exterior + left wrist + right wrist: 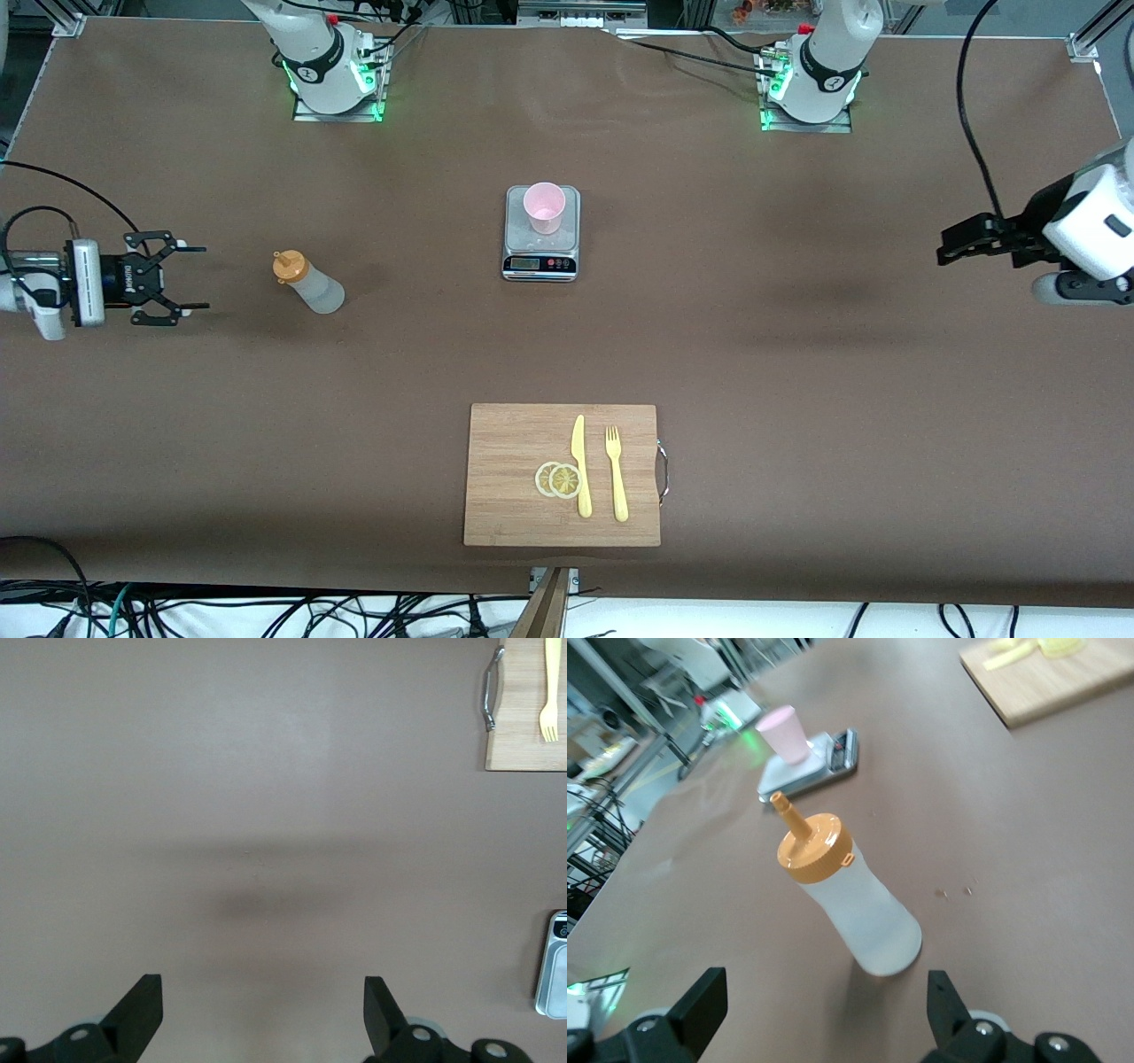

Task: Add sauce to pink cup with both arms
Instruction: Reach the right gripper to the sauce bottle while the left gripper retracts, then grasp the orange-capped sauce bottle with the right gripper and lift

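Note:
The sauce has to be poured into the pink cup (544, 208) from the orange nozzle cap, which should stay free, so my right gripper needs to reach the sauce bottle and grab its whitish body (319, 288).
The sauce bottle (308, 282), whitish with an orange nozzle cap, stands on the brown table toward the right arm's end. It fills the middle of the right wrist view (852, 905). My right gripper (199, 279) is open and empty, level with the bottle and a short gap from it. The pink cup (544, 208) stands upright on a small steel scale (540, 252) at the table's middle, and both show in the right wrist view (786, 731). My left gripper (944, 250) is open and empty over bare table at the left arm's end (261, 1010).
A wooden cutting board (514, 496) lies nearer to the front camera than the scale, with a yellow knife (580, 465), a yellow fork (616, 474) and two lemon slices (558, 479) on it. Its handle edge (490, 691) and the scale's edge (556, 966) show in the left wrist view.

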### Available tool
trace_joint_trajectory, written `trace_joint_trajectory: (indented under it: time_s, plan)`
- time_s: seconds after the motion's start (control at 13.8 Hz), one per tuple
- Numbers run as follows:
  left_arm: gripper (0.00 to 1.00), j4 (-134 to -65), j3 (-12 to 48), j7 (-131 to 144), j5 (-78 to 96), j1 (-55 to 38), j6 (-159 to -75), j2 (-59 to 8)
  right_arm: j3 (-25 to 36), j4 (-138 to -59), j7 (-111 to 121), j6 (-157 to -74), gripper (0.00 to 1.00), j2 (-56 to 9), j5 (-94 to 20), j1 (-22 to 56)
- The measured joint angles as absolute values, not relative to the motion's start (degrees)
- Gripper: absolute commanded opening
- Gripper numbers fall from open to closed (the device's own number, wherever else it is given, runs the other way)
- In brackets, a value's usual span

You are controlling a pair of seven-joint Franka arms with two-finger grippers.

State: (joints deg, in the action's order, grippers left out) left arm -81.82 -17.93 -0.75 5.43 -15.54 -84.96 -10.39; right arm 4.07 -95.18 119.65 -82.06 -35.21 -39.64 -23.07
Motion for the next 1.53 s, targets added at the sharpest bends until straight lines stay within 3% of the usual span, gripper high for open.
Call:
trace_joint_trajectory:
  time_s: [0.29,0.58,0.8,1.09,1.24,1.31,1.38,1.45,1.53]
  plan:
    - [1.0,-82.1,-14.3,-5.2,5.2,-8.2,-83.5,-10.2,3.5,-95.1,131.2,-80.0,1.0,-43.2,-45.3,-23.1]
    - [1.0,-82.3,-13.2,-6.2,5.2,-7.7,-82.8,-10.3,0.8,-95.0,137.1,-78.2,1.0,-48.8,-47.8,-23.0]
    - [1.0,-82.3,-10.7,-6.2,5.2,-7.1,-82.5,-10.3,-1.9,-94.8,138.5,-78.1,1.0,-51.0,-48.4,-22.9]
    - [1.0,-82.3,-2.5,-5.8,3.0,-2.3,-82.1,-9.7,-3.2,-94.3,140.0,-78.1,1.0,-52.3,-49.5,-21.3]
    - [1.0,-82.4,-1.5,-5.5,1.6,-2.2,-81.8,-8.7,-3.2,-94.2,140.2,-78.1,0.96,-52.3,-50.1,-20.0]
    - [1.0,-82.4,-1.4,-5.0,1.6,-2.2,-81.7,-8.4,-3.2,-94.1,140.2,-78.1,0.64,-52.3,-50.2,-19.4]
    - [1.0,-82.5,-1.4,-4.2,1.6,-2.1,-81.4,-8.2,-3.2,-94.0,140.2,-78.1,0.21,-52.3,-50.2,-19.1]
    - [1.0,-82.6,-1.3,-3.1,1.6,-2.1,-81.0,-8.2,-3.2,-93.9,140.2,-78.1,0.01,-52.3,-50.2,-19.1]
    - [1.0,-82.7,-1.1,-2.5,1.6,-2.1,-80.8,-8.2,-3.1,-93.8,140.2,-78.2,0.0,-52.3,-50.2,-19.1]
